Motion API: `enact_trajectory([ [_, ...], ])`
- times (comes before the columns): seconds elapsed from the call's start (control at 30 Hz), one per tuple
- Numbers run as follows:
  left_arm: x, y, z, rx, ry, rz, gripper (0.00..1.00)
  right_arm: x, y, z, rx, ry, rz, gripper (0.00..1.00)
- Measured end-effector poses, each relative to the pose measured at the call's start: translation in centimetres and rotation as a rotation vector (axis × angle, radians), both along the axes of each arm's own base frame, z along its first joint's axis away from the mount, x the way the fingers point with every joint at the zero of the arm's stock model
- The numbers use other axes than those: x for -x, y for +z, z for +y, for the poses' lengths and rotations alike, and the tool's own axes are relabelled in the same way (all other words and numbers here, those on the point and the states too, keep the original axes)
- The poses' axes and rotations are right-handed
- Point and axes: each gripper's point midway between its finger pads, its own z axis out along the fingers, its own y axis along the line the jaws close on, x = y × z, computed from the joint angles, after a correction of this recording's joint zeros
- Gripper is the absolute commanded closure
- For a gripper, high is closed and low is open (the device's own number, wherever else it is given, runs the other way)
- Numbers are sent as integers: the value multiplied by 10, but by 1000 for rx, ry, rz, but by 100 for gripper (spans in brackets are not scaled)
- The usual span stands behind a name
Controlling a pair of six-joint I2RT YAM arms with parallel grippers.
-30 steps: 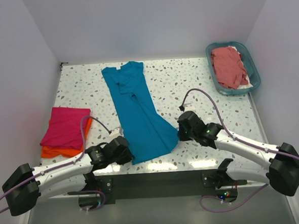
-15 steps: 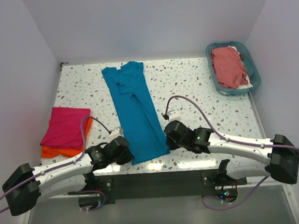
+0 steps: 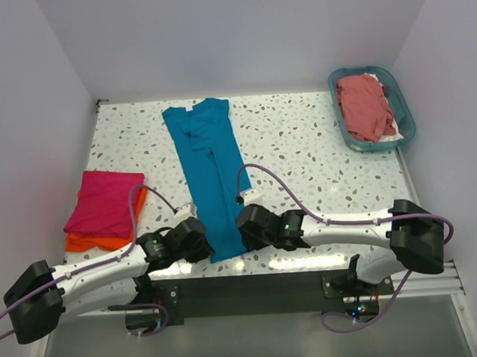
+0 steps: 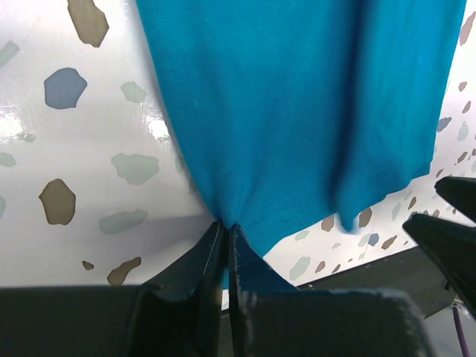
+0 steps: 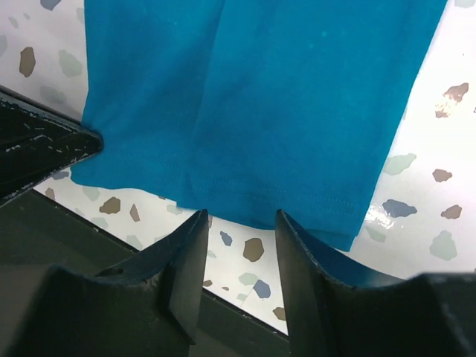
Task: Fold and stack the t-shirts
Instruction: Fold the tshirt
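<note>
Next, my right gripper grabs the teal t-shirt's free hem corner (image 5: 343,235), opposite my left gripper. Then I fold the hem toward the collar.
The teal t-shirt (image 3: 209,164) lies as a long narrow strip, folded lengthwise, collar at the far end and hem near the table's front edge. My left gripper (image 3: 205,245) is shut on the hem's left corner; in the left wrist view the jaws (image 4: 227,227) pinch the teal cloth (image 4: 297,97). My right gripper (image 3: 242,231) sits just right of the hem, open, with bare table between its fingers (image 5: 242,217) and the hem of the teal t-shirt (image 5: 260,97) just beyond the tips. A folded pink t-shirt (image 3: 104,201) rests on a folded orange one (image 3: 84,241) at the left.
A teal basket (image 3: 405,120) at the far right corner holds a crumpled salmon-red t-shirt (image 3: 365,106) over something white. The speckled table (image 3: 301,142) ends in a dark front edge right under both grippers. White walls close in the left, back and right.
My right gripper swept left with the shirt's right hem, laying it over the left half, then opened and let go. The left arm stayed put, still pinching the hem.
</note>
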Motion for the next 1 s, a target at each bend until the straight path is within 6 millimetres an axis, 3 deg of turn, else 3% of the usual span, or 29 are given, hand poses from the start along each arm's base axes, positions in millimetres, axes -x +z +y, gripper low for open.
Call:
enact_trajectory([
  [0.07,0,0,0,1,0,0,82,0,2,0,-4,-2,-2,45],
  [0.13,0,1,0,4,-1,-3,77,-1,5,-2,-8,-10,-11,44],
  [0.17,0,1,0,6,-1,-5,71,-3,9,-3,-13,-15,-18,44],
  [0.33,2,3,3,6,0,-4,64,-20,21,-21,-54,-95,-38,53],
  [0.53,6,5,10,-5,-3,0,53,-30,-14,-70,7,-216,20,54],
  [0.63,8,5,11,-11,-10,3,52,-23,-23,-75,24,-211,52,54],
  [0.8,12,-1,8,-7,-25,28,54,-20,-29,-64,-4,-193,87,57],
  [0.9,12,-2,3,14,-34,32,59,-15,-36,-64,-5,-189,111,59],
  [1.0,13,-4,-3,35,-45,41,71,-11,-42,-65,-9,-189,129,67],
])
